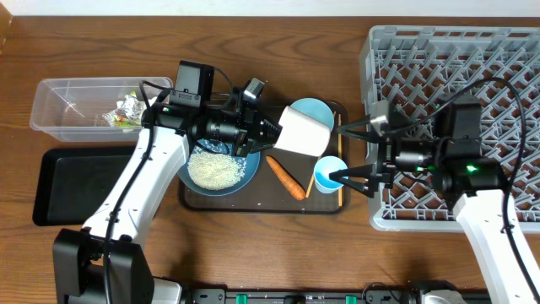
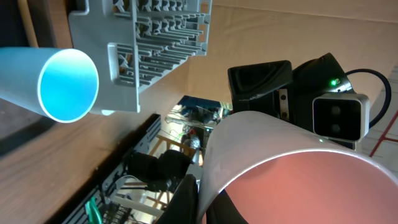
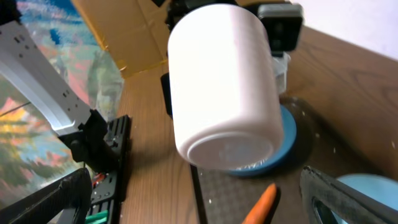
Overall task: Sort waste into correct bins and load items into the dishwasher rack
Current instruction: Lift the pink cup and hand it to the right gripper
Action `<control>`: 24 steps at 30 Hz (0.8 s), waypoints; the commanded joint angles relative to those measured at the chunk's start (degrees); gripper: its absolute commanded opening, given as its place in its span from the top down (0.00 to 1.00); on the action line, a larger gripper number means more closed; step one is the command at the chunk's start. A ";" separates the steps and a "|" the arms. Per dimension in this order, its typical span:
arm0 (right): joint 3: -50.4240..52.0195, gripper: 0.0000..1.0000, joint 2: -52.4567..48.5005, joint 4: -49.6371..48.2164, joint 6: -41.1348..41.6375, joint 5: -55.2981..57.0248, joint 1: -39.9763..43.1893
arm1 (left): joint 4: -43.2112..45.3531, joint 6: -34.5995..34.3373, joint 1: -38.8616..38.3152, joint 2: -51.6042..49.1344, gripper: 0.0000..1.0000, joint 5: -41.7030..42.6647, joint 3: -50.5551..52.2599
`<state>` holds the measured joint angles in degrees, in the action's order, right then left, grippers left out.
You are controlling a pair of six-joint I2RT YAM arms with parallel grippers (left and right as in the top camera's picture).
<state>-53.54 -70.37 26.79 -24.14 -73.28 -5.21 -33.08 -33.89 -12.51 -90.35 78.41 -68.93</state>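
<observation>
The right gripper isn't ready to close on the pinkish-white cup yet: both its fingers end short of the cup's base, so it needs to first move down about 2 cm.
My left gripper is shut on the rim of the small pinkish-white cup and holds it tilted on its side above the serving tray. The cup takes up part of the left wrist view and the right wrist view. The dark blue plate holds the rice. The carrot lies beside it. The pale blue bowl is behind the cup. My right gripper is open wide, and its fingers are just short of the base of the pinkish-white cup. The chopsticks lie along the tray's right edge.
The dark brown serving tray sits at the centre. The clear tub with foil scraps is at the far left, and the black tray is in front of it. The grey rack stands at the right.
</observation>
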 commanded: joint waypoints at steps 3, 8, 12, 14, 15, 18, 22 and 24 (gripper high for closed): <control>-0.76 0.01 -0.52 -3.41 0.68 2.82 -3.41 | -0.07 -1.14 -2.54 0.00 0.94 2.34 -0.57; -0.79 0.01 -0.52 -8.02 5.62 6.69 -5.29 | -0.07 -1.16 -5.46 0.00 0.94 -0.02 -0.57; -0.79 0.05 -0.52 -9.79 8.11 9.70 -6.43 | -0.07 -1.25 -7.13 0.00 0.94 -0.02 -0.57; -0.79 0.13 -0.52 -9.68 8.13 10.93 -7.04 | -0.07 -1.40 -7.50 0.00 0.94 -0.02 -0.57; -0.76 0.17 -0.52 -9.66 8.15 11.21 -7.26 | -0.04 -1.38 -7.56 0.00 0.94 -0.02 -0.57; -0.76 0.25 -0.52 -9.66 8.52 11.58 -7.58 | -0.04 -1.40 -7.56 0.00 0.94 -0.02 -0.57; -0.76 0.30 -0.52 -9.03 8.55 11.61 -7.56 | -0.04 -1.38 -7.56 0.00 0.94 -0.02 -0.57; -0.76 0.34 -0.52 -7.98 8.55 12.50 -7.56 | -0.02 -1.38 -7.56 0.00 0.94 -0.04 -0.57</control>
<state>-53.54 -70.81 18.26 -16.32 -64.40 -12.69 -33.01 -35.16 -19.62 -90.35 76.49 -68.93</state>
